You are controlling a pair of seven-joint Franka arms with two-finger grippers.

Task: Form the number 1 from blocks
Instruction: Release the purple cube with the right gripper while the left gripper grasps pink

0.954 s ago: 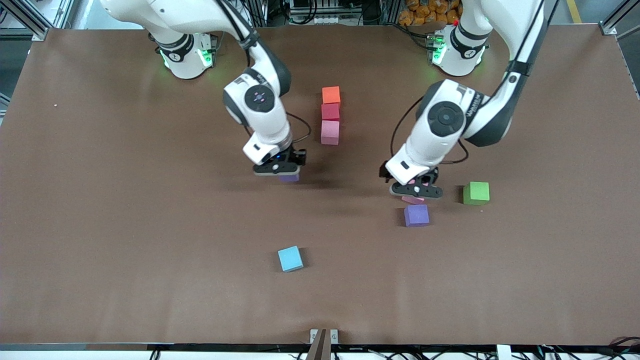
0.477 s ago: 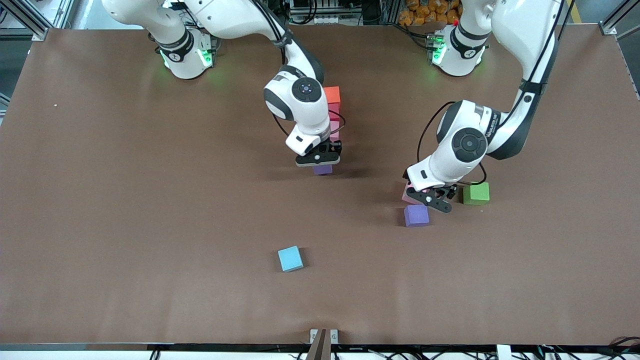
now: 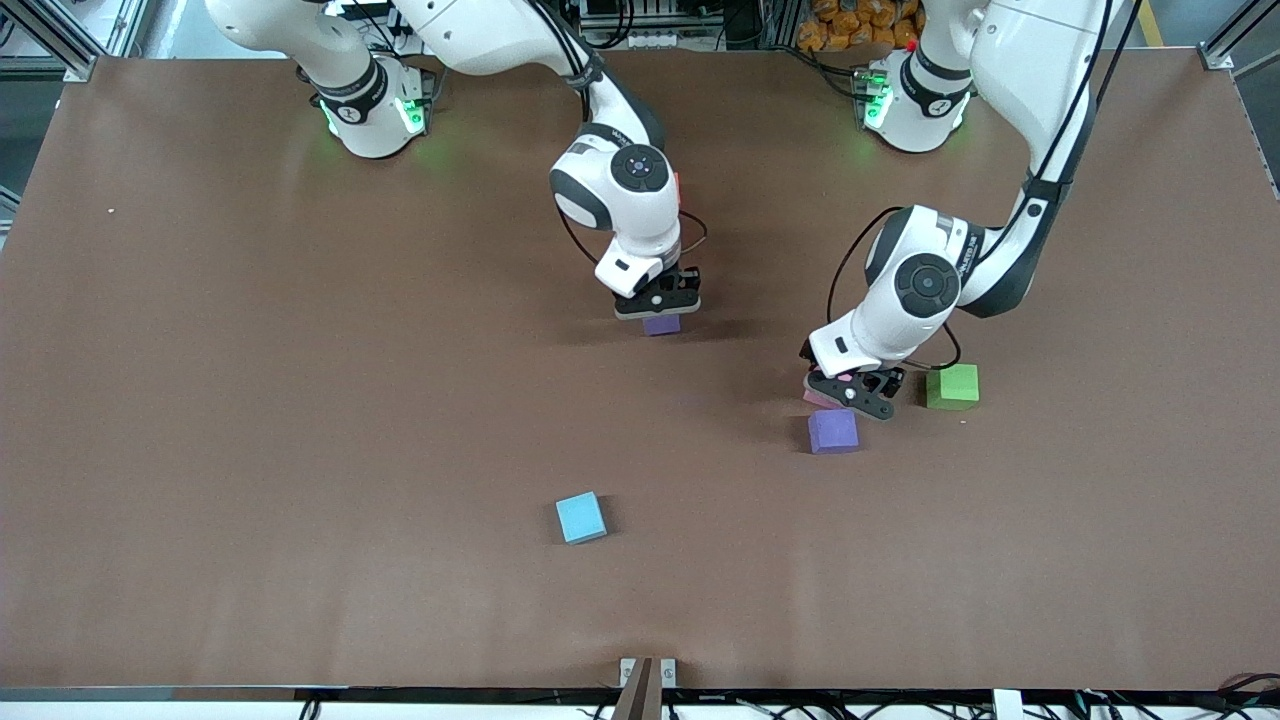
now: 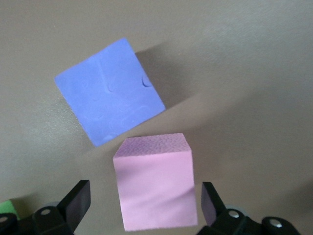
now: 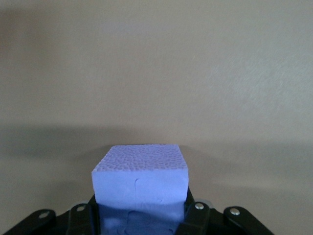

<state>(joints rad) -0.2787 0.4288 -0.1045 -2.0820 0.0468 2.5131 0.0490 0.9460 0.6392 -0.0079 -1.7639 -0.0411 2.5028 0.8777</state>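
Note:
The second pink block should be added to the block column that ends in the purple block (image 3: 661,325), so my left gripper will pick it up next by its opposite sides.
My right gripper (image 3: 657,306) is shut on a purple block (image 3: 661,324), which fills the fingers in the right wrist view (image 5: 140,178) just above bare table. The right arm's wrist hides the orange, red and pink blocks of the column. My left gripper (image 3: 850,392) is low and open around a second pink block (image 3: 819,398). In the left wrist view this pink block (image 4: 155,181) sits between the fingers (image 4: 78,200) with a gap on each side. Another purple block (image 3: 832,430) lies on the table just nearer the front camera, close to the pink block's corner (image 4: 108,105).
A green cube (image 3: 951,386) sits close beside the left gripper, toward the left arm's end. A light blue cube (image 3: 581,517) lies alone nearer the front camera, mid-table.
The right gripper carried its purple block toward the left arm's end and up to the column of blocks. The left gripper shifted and settled around the pink block.

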